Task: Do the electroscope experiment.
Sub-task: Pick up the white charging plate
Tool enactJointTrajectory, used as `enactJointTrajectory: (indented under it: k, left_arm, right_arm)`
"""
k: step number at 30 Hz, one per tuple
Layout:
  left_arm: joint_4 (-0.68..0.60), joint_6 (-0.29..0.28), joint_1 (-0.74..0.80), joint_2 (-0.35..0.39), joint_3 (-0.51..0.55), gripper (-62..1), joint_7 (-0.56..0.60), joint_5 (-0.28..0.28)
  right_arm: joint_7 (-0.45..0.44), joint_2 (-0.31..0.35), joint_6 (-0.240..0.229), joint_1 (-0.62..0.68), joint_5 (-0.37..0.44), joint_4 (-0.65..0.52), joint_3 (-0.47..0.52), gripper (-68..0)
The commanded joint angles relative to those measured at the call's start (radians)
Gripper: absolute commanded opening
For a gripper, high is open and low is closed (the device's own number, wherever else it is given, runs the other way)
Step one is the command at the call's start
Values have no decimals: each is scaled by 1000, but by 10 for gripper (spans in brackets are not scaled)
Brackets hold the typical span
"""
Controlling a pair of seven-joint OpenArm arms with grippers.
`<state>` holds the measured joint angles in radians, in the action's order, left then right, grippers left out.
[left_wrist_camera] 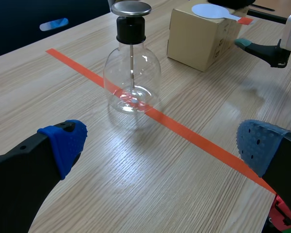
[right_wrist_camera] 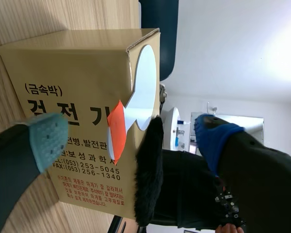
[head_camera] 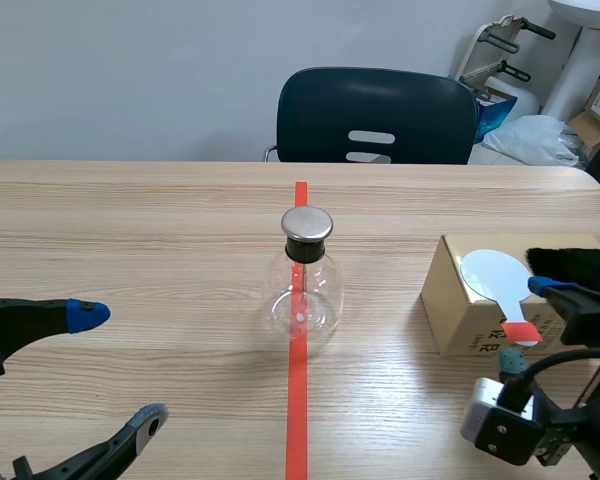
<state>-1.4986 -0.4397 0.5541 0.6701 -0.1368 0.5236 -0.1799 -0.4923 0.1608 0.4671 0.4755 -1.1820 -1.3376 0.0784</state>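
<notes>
The right gripper takes hold of the white round paddle's red handle next, to bring the paddle to the electroscope's metal cap.
The electroscope, a clear glass flask with a black neck and a metal cap, stands mid-table on the tape line; it also shows ahead of my left gripper. A cardboard box sits at the right, carrying a white round paddle with an orange-red handle tip and a black fur piece. My right gripper is open at the box's near side, and the paddle's handle lies between its fingers. My left gripper is open, low at the left, well apart from the flask.
An orange tape line runs down the table's middle under the flask. A dark chair stands behind the far edge. Boxes and white bags lie on the floor at the back right. The box is beyond the flask in the left wrist view.
</notes>
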Motion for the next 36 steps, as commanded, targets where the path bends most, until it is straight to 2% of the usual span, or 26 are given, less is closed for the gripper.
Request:
enactJointTrajectory:
  k: [1,7,12,16,28,33,36]
  left_arm:
    - [-8,1,0,-5,-3,14,10,-10]
    - [-8,1,0,-5,-3,14,10,-10]
    - [-8,1,0,-5,-3,14,10,-10]
    - [-8,1,0,-5,-3,14,10,-10]
    - [-8,1,0,-5,-3,14,10,-10]
    - [-8,1,0,-5,-3,14,10,-11]
    - [-8,2,0,-5,-3,14,10,-11]
  right_arm:
    - [5,14,11,-5,6,-11,6,-256]
    - [5,14,12,-5,6,-11,6,-464]
    - [4,14,12,-5,6,-11,6,-554]
    - [4,14,12,-5,6,-11,6,-672]
    - [3,21,20,1,12,-14,21,-667]
    - [4,61,45,60,93,-86,48,-667]
    - [4,84,81,102,145,-145,68,-667]
